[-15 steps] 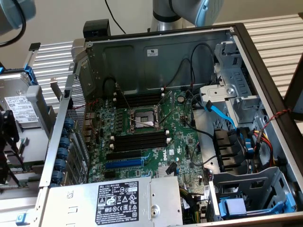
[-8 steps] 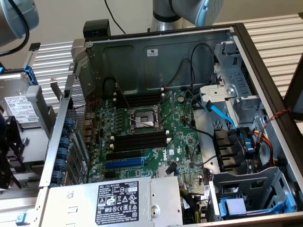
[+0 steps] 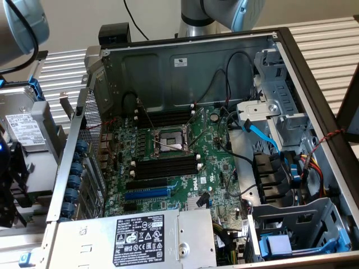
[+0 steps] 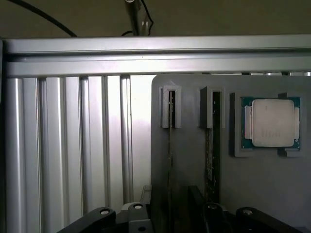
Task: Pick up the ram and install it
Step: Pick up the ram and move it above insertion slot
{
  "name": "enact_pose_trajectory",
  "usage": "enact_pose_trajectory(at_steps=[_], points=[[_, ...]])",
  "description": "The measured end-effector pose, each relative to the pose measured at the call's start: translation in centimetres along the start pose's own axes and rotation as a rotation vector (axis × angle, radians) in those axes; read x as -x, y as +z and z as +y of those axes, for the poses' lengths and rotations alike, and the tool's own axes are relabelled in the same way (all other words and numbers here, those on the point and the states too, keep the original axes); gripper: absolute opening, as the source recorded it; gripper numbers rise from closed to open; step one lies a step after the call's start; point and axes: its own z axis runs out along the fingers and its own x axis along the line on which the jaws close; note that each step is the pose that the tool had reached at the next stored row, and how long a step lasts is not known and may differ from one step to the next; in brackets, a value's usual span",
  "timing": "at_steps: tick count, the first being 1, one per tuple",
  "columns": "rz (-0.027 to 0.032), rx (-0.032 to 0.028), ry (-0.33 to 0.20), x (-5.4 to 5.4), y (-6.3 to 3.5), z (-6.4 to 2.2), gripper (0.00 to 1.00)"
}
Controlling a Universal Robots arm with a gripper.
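The holder's grey block [image 4: 177, 108] hugs the ram's end, so my gripper needs to pick up the ram by the exposed middle of its upper edge [image 4: 170, 201] next.
The ram [image 4: 211, 145] is a thin green stick standing on edge in a slot of a grey holder plate [image 4: 272, 194]. A second thin stick [image 4: 171, 145] stands in the neighbouring slot. My gripper [image 4: 180, 216] hangs open over the near ends of these two slots, and nothing is held between its dark fingers [image 4: 163, 208]. In the exterior view the open computer case shows the motherboard [image 3: 213, 168], with long black empty memory slots [image 3: 165, 166] below the processor socket [image 3: 171, 141] and more slots [image 3: 165, 117] above it.
A silver processor [image 4: 272, 122] lies in a recess of the holder plate beside the sticks. Ribbed aluminium table rails [image 4: 63, 145] run next to the plate. Inside the case are a blue expansion slot [image 3: 147, 193], a power supply [image 3: 140, 238], loose cables [image 3: 263, 137] and drive bays [image 3: 303, 224].
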Motion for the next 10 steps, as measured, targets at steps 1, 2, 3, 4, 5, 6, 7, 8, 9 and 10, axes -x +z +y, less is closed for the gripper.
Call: enact_pose_trajectory(at_steps=[1,2,3,4,5,6,7,8,9,10], points=[[0.0,0.0004,0.0,0.0,0.0,0.0,0.42],[-0.0001,0.0003,0.0,0.0,0.01,0.0,0.42],[-0.0001,0.0003,0.0,0.0,0.02,0.0,0.42],[-0.0002,0.0003,0.0,0.0,0.02,0.0,0.4],[-0.0002,0.0002,0.0,0.0,0.02,0.0,0.4],[-0.0001,0.0003,0.0,0.0,0.02,0.0,0.34],[-0.0002,0.0003,0.0,0.0,0.02,0.0,0.34],[-0.0002,0.0002,0.0,0.0,0.02,0.0,0.27],[-0.0002,0.0003,0.0,0.0,0.02,0.0,0.22],[-0.0002,0.0003,0.0,0.0,0.02,0.0,0.16]])
